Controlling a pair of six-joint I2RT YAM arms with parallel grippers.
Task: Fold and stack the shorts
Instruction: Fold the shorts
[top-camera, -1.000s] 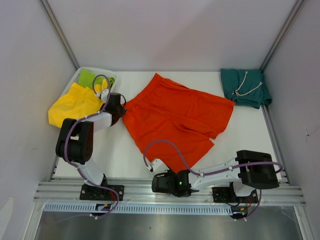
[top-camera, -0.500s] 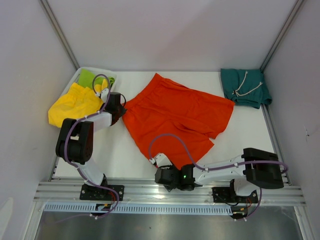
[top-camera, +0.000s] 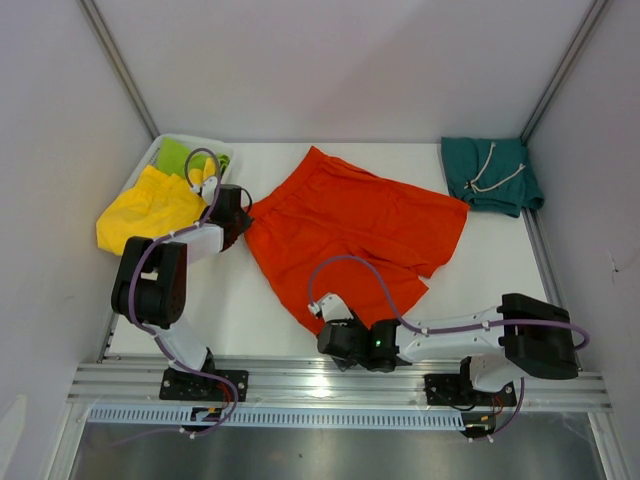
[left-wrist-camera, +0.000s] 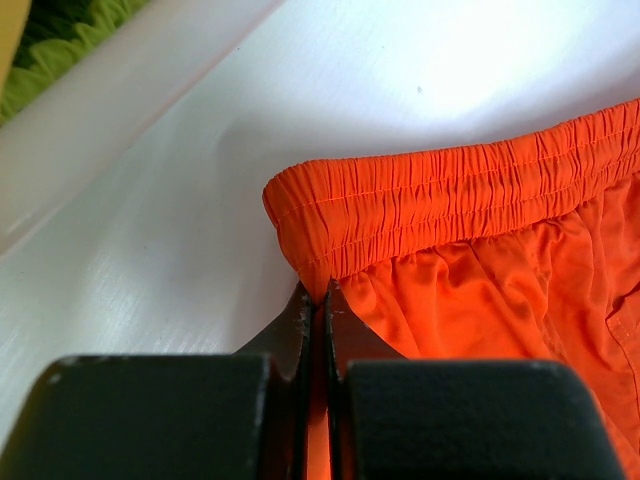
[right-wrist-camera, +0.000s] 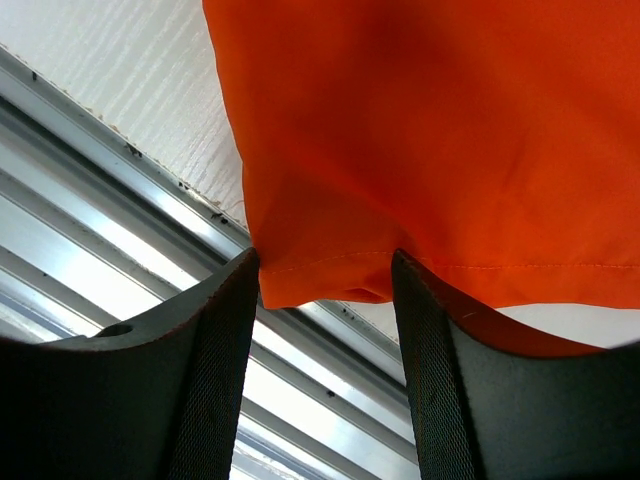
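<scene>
I will fold one leg of the shorts over the other. For that, my right gripper will first pinch the orange shorts' near leg (right-wrist-camera: 330, 270) at its outer hem corner (right-wrist-camera: 274, 287).
The bright orange shorts (top-camera: 350, 235) lie spread flat in the middle of the white table. My left gripper (top-camera: 238, 222) is shut on their waistband corner (left-wrist-camera: 310, 225), the cloth pinched between the jaws (left-wrist-camera: 323, 295). At the table's near edge, my right gripper (top-camera: 330, 322) is open, and the hem of the near leg (right-wrist-camera: 330, 270) hangs between its fingers (right-wrist-camera: 322, 262) with the jaws apart. The teal shorts (top-camera: 492, 175) sit folded at the back right, white drawstrings on top.
A yellow pair (top-camera: 148, 208) and a lime-green pair (top-camera: 180, 155) lie in and over a white bin (top-camera: 160, 146) at the back left. The aluminium rail (top-camera: 280, 385) runs along the near edge, right under the right fingers (right-wrist-camera: 100, 200). Grey walls enclose the table.
The right gripper has moved rightwards and away from the rail up to the orange hem, its jaws spreading wider. The left gripper has stayed shut on the waistband.
</scene>
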